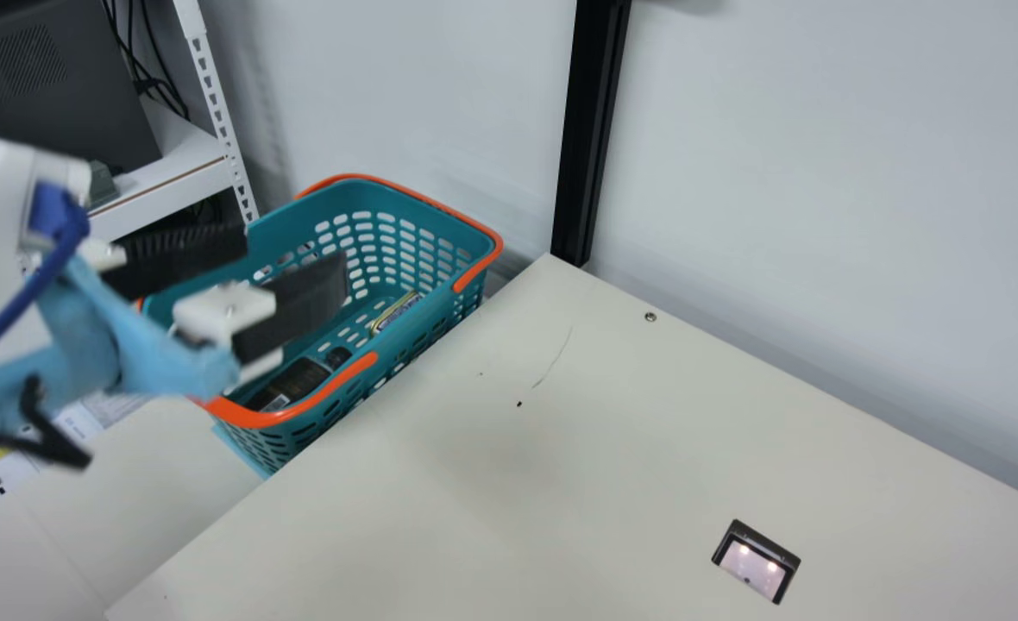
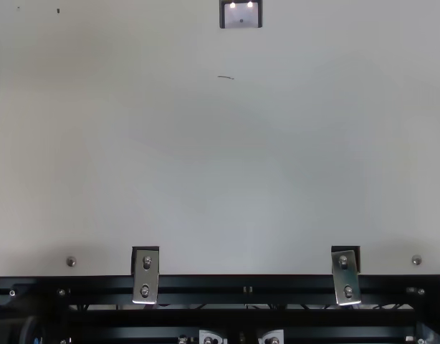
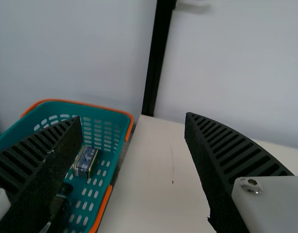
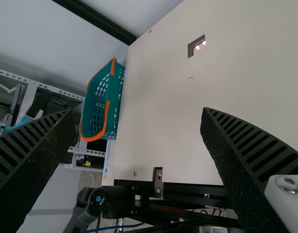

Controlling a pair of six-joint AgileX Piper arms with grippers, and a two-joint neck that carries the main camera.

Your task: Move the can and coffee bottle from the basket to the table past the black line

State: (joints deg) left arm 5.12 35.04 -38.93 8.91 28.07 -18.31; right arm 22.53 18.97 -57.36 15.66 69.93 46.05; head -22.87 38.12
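I should next grab the can (image 1: 395, 312) by its gold ends with my left gripper, to move it from the basket past the black line.
My left gripper (image 1: 254, 280) stands open above the near left part of the teal basket (image 1: 362, 366) in the main view. On the basket's floor lie the dark coffee bottle (image 1: 292, 384), below that gripper, and the small can (image 1: 395, 312) toward the far side. In the left wrist view, my left gripper (image 3: 132, 170) has its fingers wide apart with nothing between them; the small can (image 3: 85, 161) shows in the basket, and the bottle (image 3: 60, 204) is partly hidden behind one finger. My right gripper (image 4: 139, 165) is open and empty, with the basket (image 4: 121, 92) farther off.
The cream table (image 1: 509, 483) lies beside the basket, with a small dark-framed plate (image 1: 757, 561) set in its surface. A black post (image 1: 591, 129) rises at the table's far corner. White shelving (image 1: 216, 112) stands behind my left arm. Metal brackets (image 2: 145, 276) sit along the table's front edge.
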